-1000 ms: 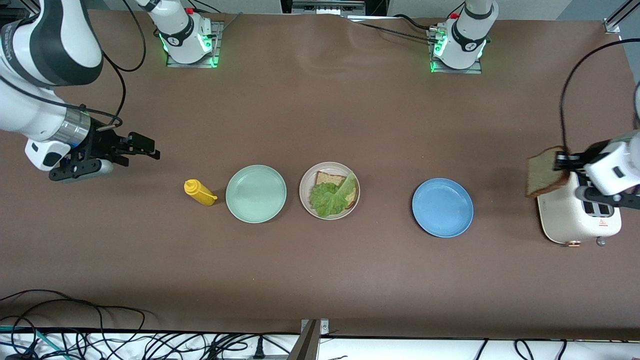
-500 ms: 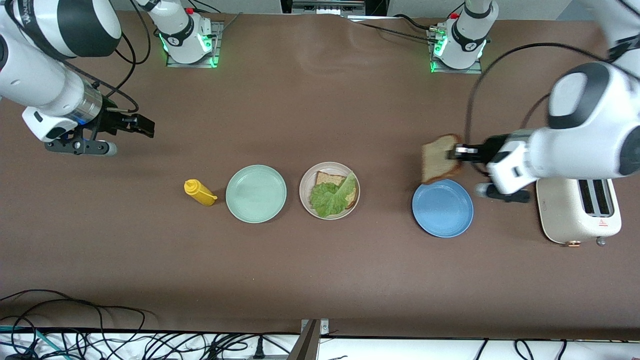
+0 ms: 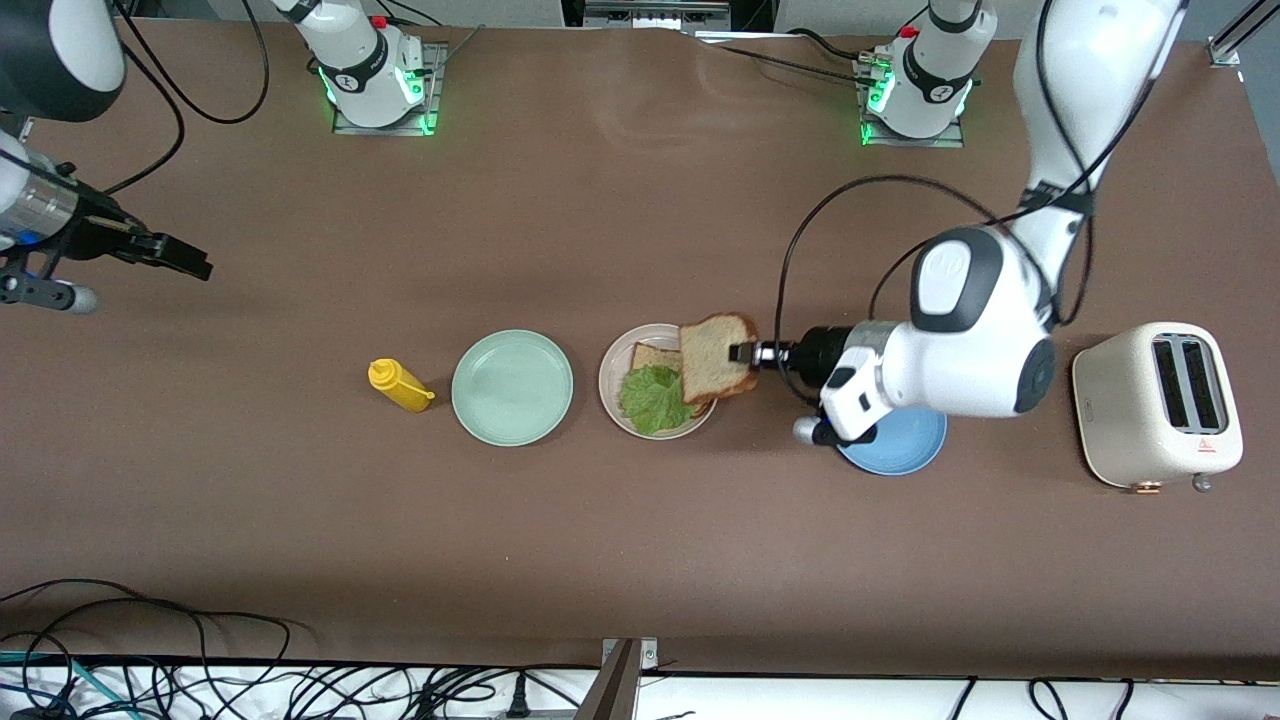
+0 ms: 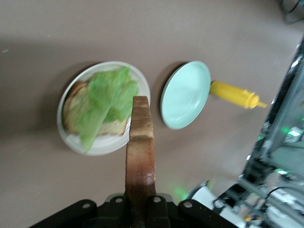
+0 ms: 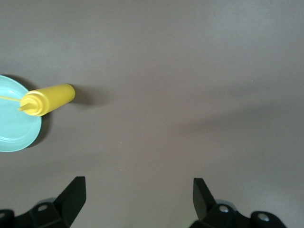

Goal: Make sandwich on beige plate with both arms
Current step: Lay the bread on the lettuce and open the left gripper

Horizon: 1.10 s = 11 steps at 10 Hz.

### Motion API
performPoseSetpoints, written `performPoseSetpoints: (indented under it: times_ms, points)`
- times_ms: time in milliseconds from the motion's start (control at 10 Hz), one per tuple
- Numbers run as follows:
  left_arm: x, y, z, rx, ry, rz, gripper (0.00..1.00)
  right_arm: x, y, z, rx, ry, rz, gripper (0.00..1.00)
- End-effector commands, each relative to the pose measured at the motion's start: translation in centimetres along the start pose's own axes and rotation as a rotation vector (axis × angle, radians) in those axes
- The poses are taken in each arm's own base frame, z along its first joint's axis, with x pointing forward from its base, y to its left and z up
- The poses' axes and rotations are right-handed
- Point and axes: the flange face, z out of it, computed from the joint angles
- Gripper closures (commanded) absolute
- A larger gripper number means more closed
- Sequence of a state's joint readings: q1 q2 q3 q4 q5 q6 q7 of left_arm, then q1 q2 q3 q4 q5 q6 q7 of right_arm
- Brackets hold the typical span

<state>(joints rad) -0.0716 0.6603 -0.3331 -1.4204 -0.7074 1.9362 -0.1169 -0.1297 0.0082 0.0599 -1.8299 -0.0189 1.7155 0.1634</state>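
Note:
The bread slice [image 3: 710, 360] is tilted above the beige plate's rim, short of the lettuce. My left gripper needs to lower the slice about 14 cm and move it about 6 cm toward the lettuce before opening.
The beige plate [image 3: 612, 400] sits mid-table with a bread slice [image 3: 656, 356] and a green lettuce leaf [image 3: 654, 399] on it; it also shows in the left wrist view [image 4: 102, 146]. My left gripper [image 3: 742, 353] is shut on a second bread slice [image 3: 714, 360], held on edge over the plate's rim toward the left arm's end. In the left wrist view this slice [image 4: 141, 152] stands edge-on between the fingers [image 4: 140, 209]. My right gripper [image 3: 185, 262] is open and empty, up over the table at the right arm's end, also seen in its wrist view [image 5: 137, 190].
A mint-green plate [image 3: 512, 387] lies beside the beige plate, a yellow mustard bottle [image 3: 399, 385] beside that. A blue plate [image 3: 905, 448] lies partly under the left arm. A cream toaster [image 3: 1156, 403] stands at the left arm's end.
My left gripper carried the bread slice from above the toaster, past the blue plate, to the beige plate. My right gripper drew back toward the right arm's end of the table.

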Motion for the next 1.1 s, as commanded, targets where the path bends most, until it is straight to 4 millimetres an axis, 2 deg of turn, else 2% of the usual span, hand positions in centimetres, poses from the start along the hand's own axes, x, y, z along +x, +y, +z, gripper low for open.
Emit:
performPoseSetpoints:
  times_ms: [0,100,200,300,600,700,800,1000]
  points:
    - [1.8,-1.5,4.2,-0.080,-0.001,0.038,1.00,-0.8,-1.4,-0.6,-0.001,-0.032,-0.011,0.00]
    - [2.3,-2.6,5.7,-0.143,-0.021,0.049,1.00,-0.6,-2.4,-1.3,-0.003,-0.016,-0.020,0.00]
    - [2.0,-2.6,7.6,-0.204,-0.043,0.075,1.00,-0.5,-2.6,-1.5,-0.002,-0.013,-0.023,0.00]
    - [1.9,-3.6,9.1,-0.219,-0.063,0.075,1.00,-0.6,-3.0,-1.6,-0.003,-0.010,-0.018,0.00]
    - [3.0,-8.1,12.7,-0.237,-0.087,0.236,1.00,-0.8,-3.4,-1.8,-0.002,-0.011,-0.024,0.00]
    - [2.7,-8.3,13.1,-0.234,-0.096,0.236,0.80,-1.0,-3.4,-1.9,-0.008,-0.027,-0.023,0.00]
    - [2.9,-8.4,12.7,-0.237,-0.091,0.235,0.01,-1.0,-3.5,-2.3,-0.005,-0.020,-0.026,0.00]
    - [3.1,-7.9,10.7,-0.228,-0.074,0.250,0.00,-1.0,-3.5,-2.2,-0.005,-0.023,-0.027,0.00]
